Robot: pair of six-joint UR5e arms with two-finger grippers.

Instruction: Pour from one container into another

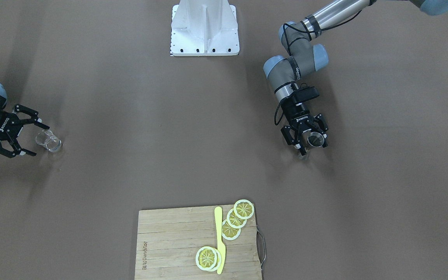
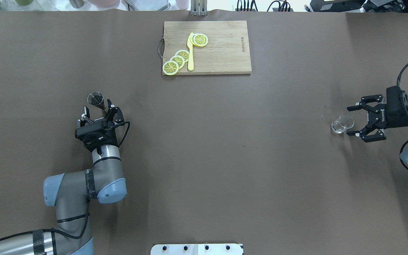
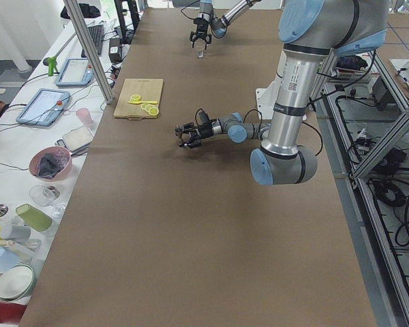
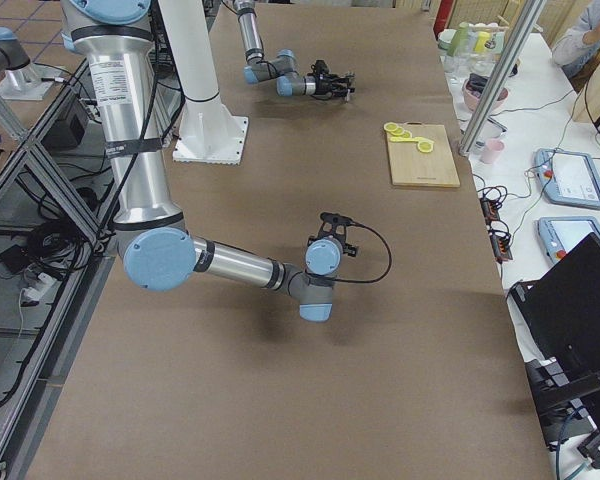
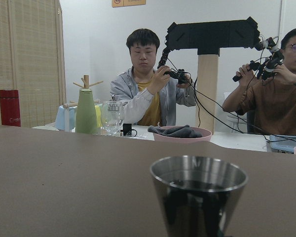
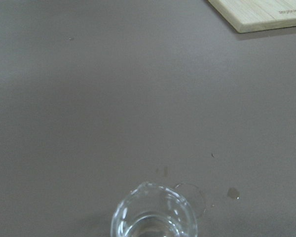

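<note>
The right gripper grabs the small clear glass around its body (image 6: 153, 222) next, which leaves the glass's spouted rim (image 6: 147, 185) free to pour.
The steel jigger (image 2: 96, 99) stands upright on the brown table, dark inside, between the spread fingers of my left gripper (image 2: 99, 109). That gripper is open, with gaps on both sides of the jigger (image 1: 316, 139). The left wrist view has the jigger (image 5: 198, 197) close at bottom centre. The clear glass (image 2: 342, 124) stands at the table's other end, just at the fingertips of my right gripper (image 2: 350, 121), which is open and level with it. Seen from the front, the glass (image 1: 49, 140) sits right before the right gripper (image 1: 39, 140). It also fills the lower edge as the glass (image 6: 153, 217) in the right wrist view.
A wooden cutting board (image 2: 221, 49) with lemon slices (image 2: 177, 61) and a yellow knife (image 2: 190, 53) lies at the table's far middle edge. The white robot base (image 1: 204, 31) stands at the near edge. Small wet marks (image 6: 232, 192) lie beside the glass.
</note>
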